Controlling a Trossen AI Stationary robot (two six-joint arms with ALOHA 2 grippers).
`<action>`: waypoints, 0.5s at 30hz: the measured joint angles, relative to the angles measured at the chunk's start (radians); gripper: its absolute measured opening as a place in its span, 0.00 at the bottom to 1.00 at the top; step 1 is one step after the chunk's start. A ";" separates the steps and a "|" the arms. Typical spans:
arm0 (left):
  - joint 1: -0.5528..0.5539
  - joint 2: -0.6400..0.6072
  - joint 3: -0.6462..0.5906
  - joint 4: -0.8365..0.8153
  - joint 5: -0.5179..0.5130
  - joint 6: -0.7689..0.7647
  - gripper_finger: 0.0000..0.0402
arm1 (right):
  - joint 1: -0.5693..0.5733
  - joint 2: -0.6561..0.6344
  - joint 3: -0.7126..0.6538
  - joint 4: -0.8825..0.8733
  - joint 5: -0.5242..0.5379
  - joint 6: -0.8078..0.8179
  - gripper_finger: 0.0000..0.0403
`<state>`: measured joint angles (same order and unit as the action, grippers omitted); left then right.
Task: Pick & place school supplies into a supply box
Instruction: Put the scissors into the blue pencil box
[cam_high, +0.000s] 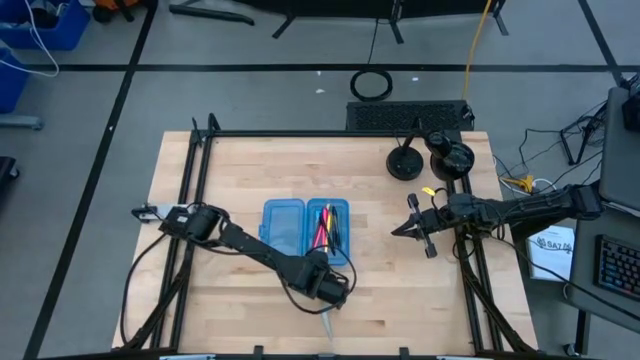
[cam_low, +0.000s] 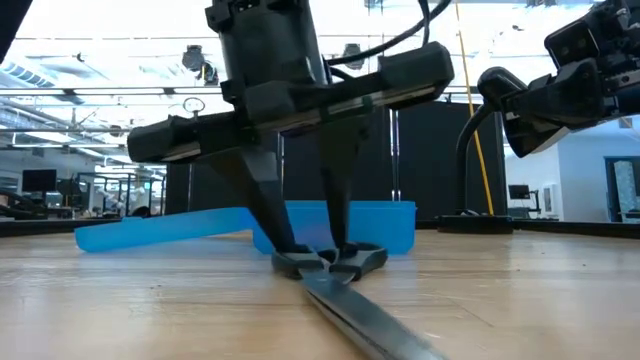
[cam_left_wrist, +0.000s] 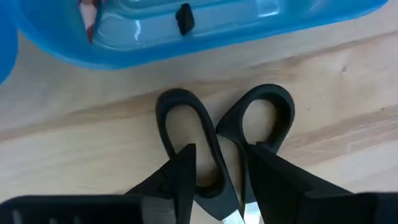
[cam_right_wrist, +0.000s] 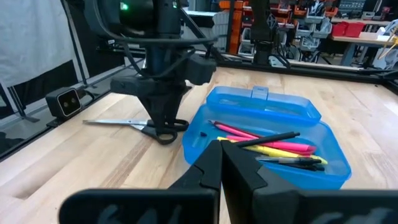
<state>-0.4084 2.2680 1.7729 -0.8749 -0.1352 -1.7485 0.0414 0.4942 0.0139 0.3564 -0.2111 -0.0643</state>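
The scissors should go into the supply box, so I will grab them next with my left gripper by the inner bar of one of their black handles.
The black-handled scissors lie flat on the table just near of the blue pencil case, handles toward the case, blades toward the near edge. The case lies open; its right half holds pink, yellow, red and black pens, and its left half holds nothing that I can see. My left gripper points down onto the scissors' handles. My right gripper hovers right of the case, shut and empty. My left gripper comes from above, pointing down, one fingertip inside the one handle loop and the other at the inner edge of the other loop. The two inner bars of the handles lie loose between them, not yet pinched. The scissors rest flat on the table.
A black round-based lamp is at the far right of the table. A black frame rail runs along the table's left side and another along the right. Bare wood lies left and right of the case.
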 joint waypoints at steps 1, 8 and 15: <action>0.001 0.000 0.000 -0.001 0.000 -0.012 0.36 | 0.000 0.000 0.000 -0.003 0.000 0.000 0.00; 0.005 0.012 0.005 -0.077 0.065 0.122 0.36 | 0.000 0.000 0.000 -0.003 0.000 -0.005 0.00; -0.014 0.019 0.000 -0.325 0.144 0.357 0.36 | -0.001 0.000 0.000 0.006 0.000 -0.008 0.00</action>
<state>-0.4225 2.2868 1.7729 -1.1999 0.0091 -1.3920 0.0406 0.4938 0.0143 0.3624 -0.2110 -0.0722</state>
